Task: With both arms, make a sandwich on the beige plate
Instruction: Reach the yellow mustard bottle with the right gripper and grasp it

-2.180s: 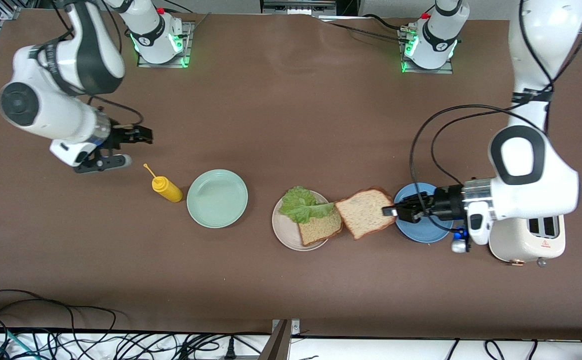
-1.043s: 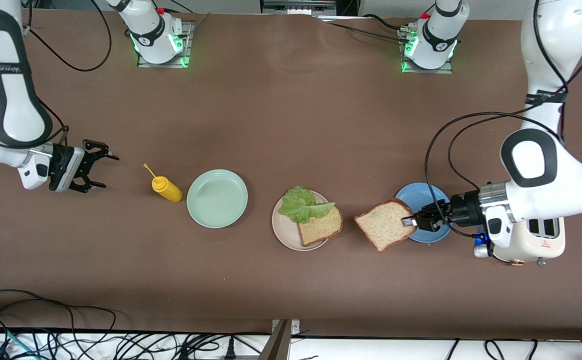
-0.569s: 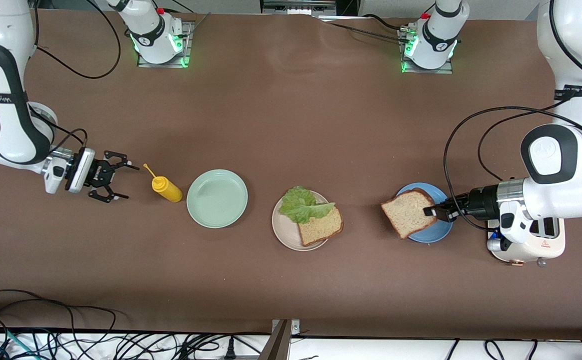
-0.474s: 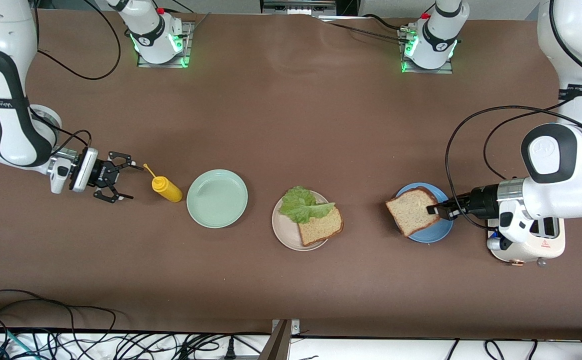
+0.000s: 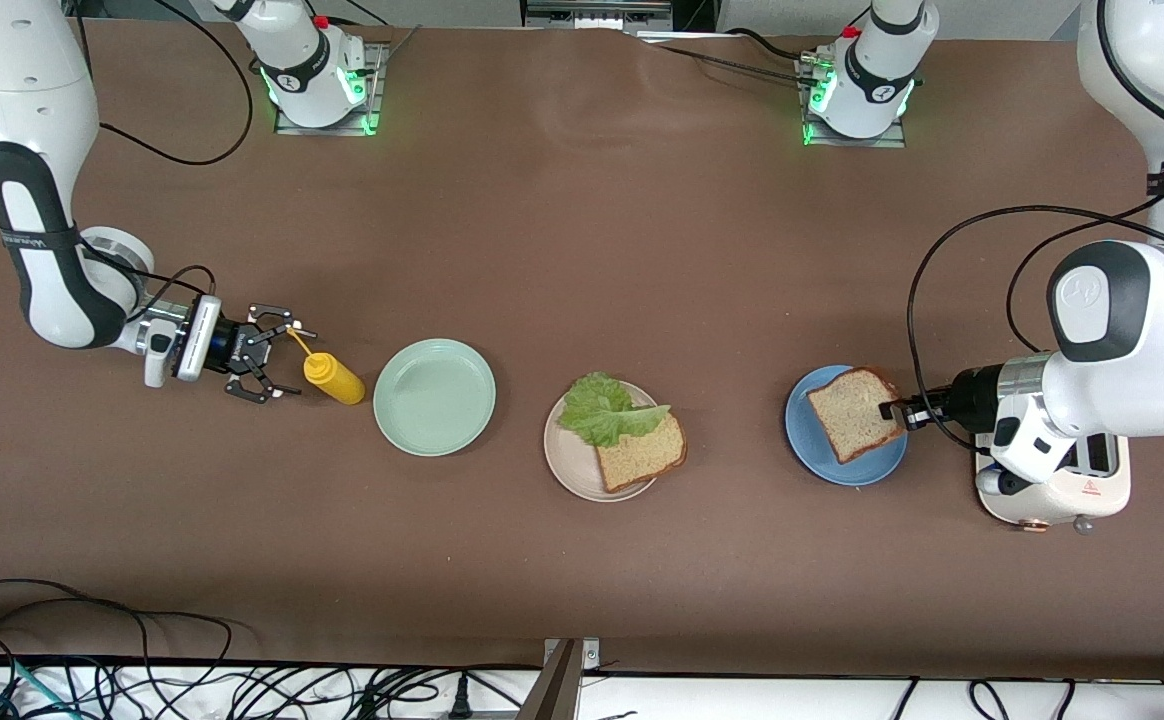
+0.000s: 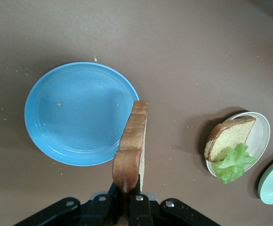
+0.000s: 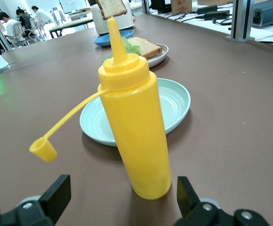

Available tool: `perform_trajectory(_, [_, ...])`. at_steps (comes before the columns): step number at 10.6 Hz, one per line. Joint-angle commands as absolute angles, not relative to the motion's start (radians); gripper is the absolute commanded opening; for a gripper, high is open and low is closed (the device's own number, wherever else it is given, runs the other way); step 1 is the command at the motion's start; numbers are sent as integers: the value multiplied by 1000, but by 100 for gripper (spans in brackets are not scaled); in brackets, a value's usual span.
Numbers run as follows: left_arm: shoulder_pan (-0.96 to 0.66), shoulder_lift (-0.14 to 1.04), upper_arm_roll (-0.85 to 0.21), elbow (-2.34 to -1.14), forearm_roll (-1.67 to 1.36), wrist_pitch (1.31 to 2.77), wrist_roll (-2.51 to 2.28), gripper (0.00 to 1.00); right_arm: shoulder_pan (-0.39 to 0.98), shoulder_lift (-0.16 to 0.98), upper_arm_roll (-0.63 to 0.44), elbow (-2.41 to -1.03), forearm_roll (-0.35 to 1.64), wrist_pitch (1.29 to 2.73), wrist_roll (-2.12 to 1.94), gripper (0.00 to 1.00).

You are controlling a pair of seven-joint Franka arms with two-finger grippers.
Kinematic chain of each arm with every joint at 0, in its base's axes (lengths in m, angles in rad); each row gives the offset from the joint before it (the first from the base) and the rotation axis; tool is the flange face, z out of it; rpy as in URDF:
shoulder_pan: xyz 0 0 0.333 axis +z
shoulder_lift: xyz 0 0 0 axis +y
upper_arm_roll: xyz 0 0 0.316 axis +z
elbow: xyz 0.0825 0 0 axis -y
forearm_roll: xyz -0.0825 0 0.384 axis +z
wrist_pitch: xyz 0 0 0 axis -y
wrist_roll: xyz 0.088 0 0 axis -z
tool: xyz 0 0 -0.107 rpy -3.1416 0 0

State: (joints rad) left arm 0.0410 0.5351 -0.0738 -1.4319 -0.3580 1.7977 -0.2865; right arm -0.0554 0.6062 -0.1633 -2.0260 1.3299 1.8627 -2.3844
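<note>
My right gripper moves forward next and only then closes on the yellow bottle, since the fingertips stop short of the bottle's body (image 5: 339,380).
The beige plate (image 5: 566,464) holds one bread slice (image 5: 642,452) with a green lettuce leaf (image 5: 602,408) lying partly on it. My left gripper (image 5: 890,410) is shut on the crust of a second bread slice (image 5: 850,414), held up above the blue plate (image 5: 847,468). The left wrist view shows that slice (image 6: 132,141) edge-on in the left gripper (image 6: 129,197), beside the blue plate (image 6: 75,113), with the beige plate (image 6: 262,134) farther off. My right gripper (image 5: 277,362) is open, low at the table, its fingers either side of a yellow squeeze bottle (image 5: 334,378) without touching it.
The yellow bottle (image 7: 136,132) stands upright, its cap hanging off on a strap. A mint green plate (image 5: 434,396) lies between the bottle and the beige plate. A white toaster (image 5: 1057,485) stands at the left arm's end of the table, beside the blue plate.
My left gripper has carried the bread slice away from the beige plate and back over the blue plate. My right arm has swung down and moved its open gripper up to the yellow bottle.
</note>
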Motion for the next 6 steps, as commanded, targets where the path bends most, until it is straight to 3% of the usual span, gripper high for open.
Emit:
perform_trajectory(1, [43,529,-78,-1413,-308,1772,-279,0,-66,618,-109,-2016,1423,1856,-2427,100])
perform_trajectory(4, [41,528,-78,-1411,-310,1758,-279,0,-60,630,-92,-2010,1486,1858,-2473,100])
perform_trajectory(5, [43,528,-78,-1411,-308,1756,-279,0,-60,635,-92,-2010,1486,1859,-2479,81])
perform_trajectory(6, [46,526,-78,-1411,-308,1750,-279,0,-60,638,-92,-2010,1491,1858,-2480,39])
